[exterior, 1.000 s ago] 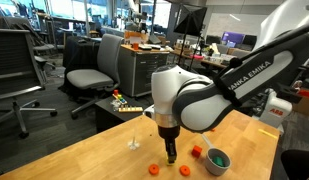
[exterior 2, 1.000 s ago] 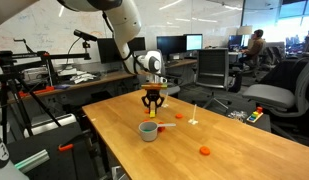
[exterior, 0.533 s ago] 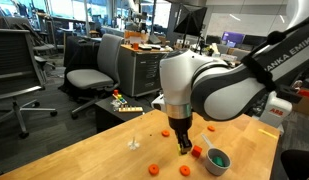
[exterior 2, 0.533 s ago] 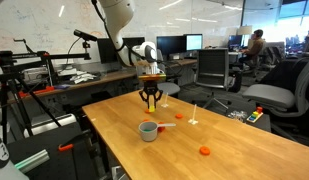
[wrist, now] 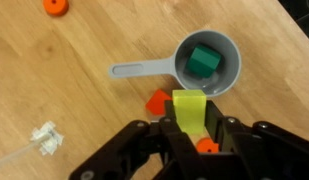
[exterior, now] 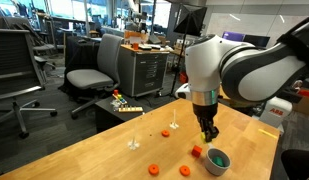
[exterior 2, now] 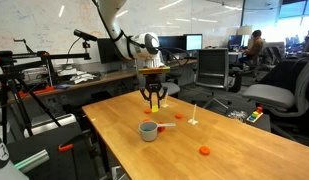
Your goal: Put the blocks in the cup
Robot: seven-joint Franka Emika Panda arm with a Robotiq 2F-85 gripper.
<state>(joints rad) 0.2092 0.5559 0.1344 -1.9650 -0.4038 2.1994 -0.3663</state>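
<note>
The yellow block [wrist: 190, 108] hangs out past the cup and would end on the tabletop if I opened now. My gripper should keep holding the block and move about 8 cm back toward my base and about 1 cm down to the cup's opening first, then let go.
In the wrist view my gripper [wrist: 191, 130] is shut on a yellow block [wrist: 190, 108] and holds it just out past the grey cup [wrist: 227, 63]. The cup has a side handle and a green block [wrist: 202, 62] lies inside it. One orange block [wrist: 157, 101] lies on the table beside the cup, another [wrist: 206, 146] shows under the jaws, and a third [wrist: 55, 6] lies far off. In both exterior views the gripper [exterior: 209, 135] [exterior 2: 152, 103] hangs above the table near the cup [exterior: 217, 159] [exterior 2: 148, 131].
Orange blocks [exterior: 153, 168] [exterior: 186, 170] [exterior: 197, 152] [exterior: 166, 132] lie on the wooden table [exterior: 84, 160]. One more [exterior 2: 204, 151] lies near the front in an exterior view. A whitish pin piece [wrist: 44, 137] [exterior: 133, 143] stands apart. Office chairs and desks ring the table.
The gripper has moved across the table toward the cup, still holding the yellow block. The blocks on the table and the cup have not moved.
</note>
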